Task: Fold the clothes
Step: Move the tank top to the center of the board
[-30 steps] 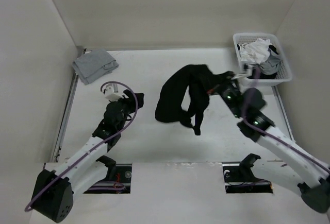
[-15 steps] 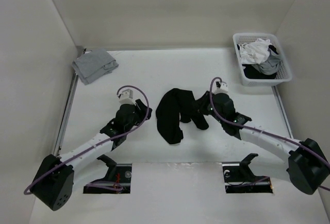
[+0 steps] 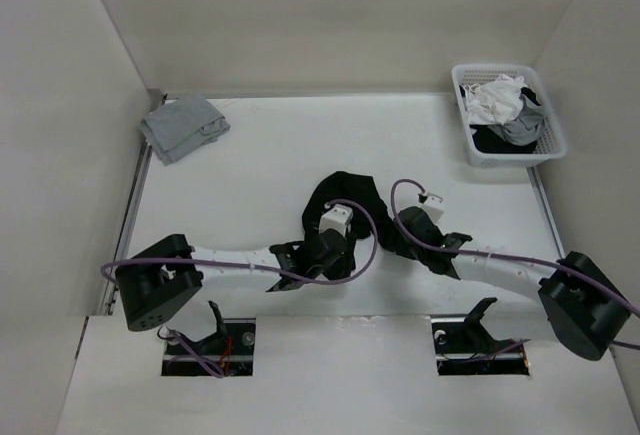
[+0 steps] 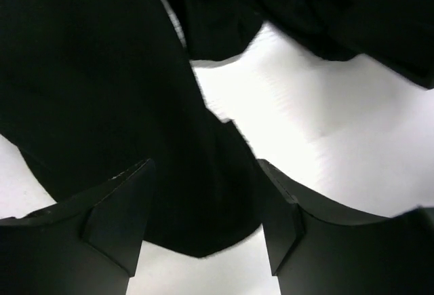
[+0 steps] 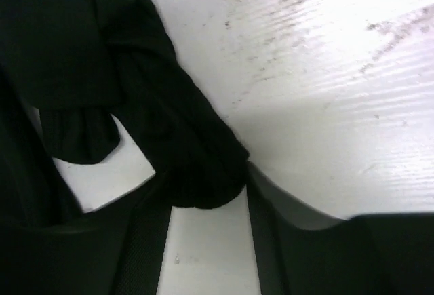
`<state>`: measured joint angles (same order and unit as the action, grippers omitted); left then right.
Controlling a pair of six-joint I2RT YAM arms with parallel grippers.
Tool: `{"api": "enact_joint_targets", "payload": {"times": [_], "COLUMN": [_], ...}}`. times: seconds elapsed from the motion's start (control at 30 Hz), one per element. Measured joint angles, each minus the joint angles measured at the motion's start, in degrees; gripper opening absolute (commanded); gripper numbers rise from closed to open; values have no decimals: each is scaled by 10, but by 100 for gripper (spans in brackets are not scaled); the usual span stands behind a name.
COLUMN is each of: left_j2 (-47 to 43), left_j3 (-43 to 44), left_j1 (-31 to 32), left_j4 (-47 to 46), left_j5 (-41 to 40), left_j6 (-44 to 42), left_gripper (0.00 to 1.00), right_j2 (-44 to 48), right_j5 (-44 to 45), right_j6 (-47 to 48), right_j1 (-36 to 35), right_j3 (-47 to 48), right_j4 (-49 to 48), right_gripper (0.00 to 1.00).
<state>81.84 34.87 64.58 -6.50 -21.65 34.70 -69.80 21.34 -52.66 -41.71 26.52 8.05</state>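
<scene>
The left gripper grabs the black shirt by the rounded hem at its near edge next, to spread the shirt for folding.
The clothes, one black shirt, lie crumpled in a heap on the white table near its front middle. My left gripper reaches in from the left, low over the shirt's near edge. In the left wrist view it is open, and a rounded black hem lies between the fingers on the table. My right gripper comes in from the right. It is open too, with a bunched fold of the shirt resting between its fingertips.
A white basket holding white and grey cloth stands at the back right. A light grey garment lies at the back left. Purple cables loop over both wrists above the shirt. Side walls enclose the table.
The right gripper carried the shirt down from the back right to the front middle and opened, letting it drop. The left arm swung right and low to the shirt's near edge.
</scene>
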Motion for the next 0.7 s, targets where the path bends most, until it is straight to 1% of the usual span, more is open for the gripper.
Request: {"api": "enact_joint_targets", "payload": {"times": [0.03,0.07,0.1,0.13,0.17,0.2,0.23,0.33,0.4,0.47,0.5,0.53,0.6,0.7], "left_j2": [12,34,51,64,73,75,74,56,1,-86,-149,-196,-312,-464], "left_j3": [4,12,17,20,22,25,26,23,9,-3,-4,-4,0,31], "left_j1": [0,0,0,0,0,-1,-2,-7,-14,-27,-37,-44,-63,-94], "left_j4": [2,4,4,5,3,3,5,23,43,68,83,89,103,145], "left_j5": [-6,-14,-19,-23,-34,-37,-41,-59,-73,-83,-86,-88,-90,-94], "left_j6": [-4,-11,-16,-19,-27,-28,-31,-35,-35,-35,-35,-35,-36,-39], "left_gripper": [50,44,35,22,13,8,5,2,1,1,1,1,2,2], "right_j2": [-10,-26,-36,-40,-39,-31,-19,84,184,252,287,303,329,335], "right_j5": [1,0,1,-1,-1,0,3,23,43,61,72,79,99,134], "right_j6": [0,-2,4,4,4,4,4,16,31,47,63,71,100,152], "right_j1": [0,0,0,0,0,-1,-3,-16,-30,-48,-64,-73,-107,-182], "right_j3": [6,12,16,19,19,19,19,20,40,82,126,153,239,378], "right_j4": [-3,-8,-14,-17,-20,-17,-12,14,45,80,102,110,139,165], "right_gripper": [27,9,3,1,0,0,0,0,0,0,0,0,0,0]}}
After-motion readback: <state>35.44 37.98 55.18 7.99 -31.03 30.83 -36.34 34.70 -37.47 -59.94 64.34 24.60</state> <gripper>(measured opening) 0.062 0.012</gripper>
